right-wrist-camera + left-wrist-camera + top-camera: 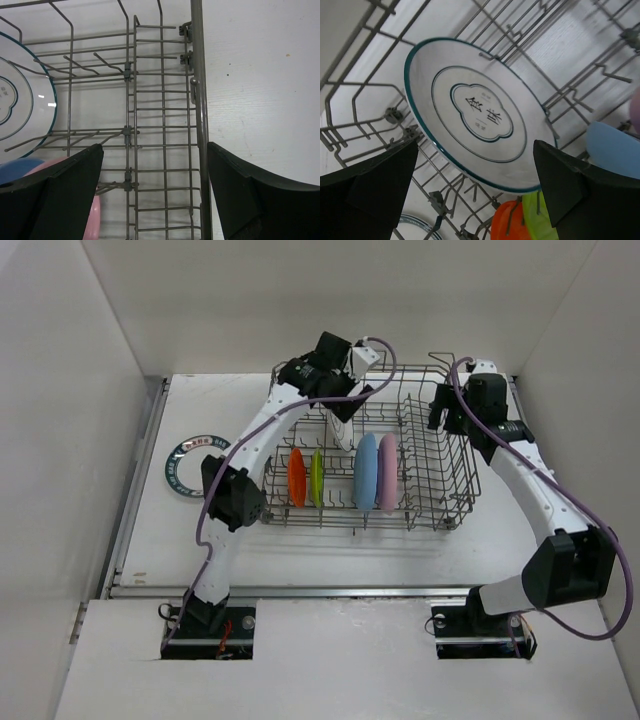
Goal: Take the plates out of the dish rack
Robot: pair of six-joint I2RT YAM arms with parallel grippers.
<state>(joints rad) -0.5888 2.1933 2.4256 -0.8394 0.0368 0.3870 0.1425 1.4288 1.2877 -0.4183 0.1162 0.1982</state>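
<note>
I will use my left gripper to grab the leaning white plate by its exposed top rim (335, 431) (462, 169), so that the plate's base stays free to rest on the plate already lying on the tabletop.
The grey wire dish rack (440, 490) stands mid-table. A white patterned plate (341, 427) leans in its back left part. Orange (296, 478), lime-green (317, 478), light-blue (366, 473) and pink (388, 473) plates stand upright in its front row. Another white patterned plate (195, 462) lies on the table left of the rack; a third does not show. My left gripper (347, 390) is open just above the leaning plate (480, 115), its fingers wide on either side without touching it. My right gripper (445, 412) is open and empty, astride the rack's right rim (197, 100).
White walls close in the table on the left, back and right. In the right wrist view the white plate (20, 100), light-blue plate (15, 167) and pink plate (92, 215) sit at the left, with bare table (260, 75) right of the rim.
</note>
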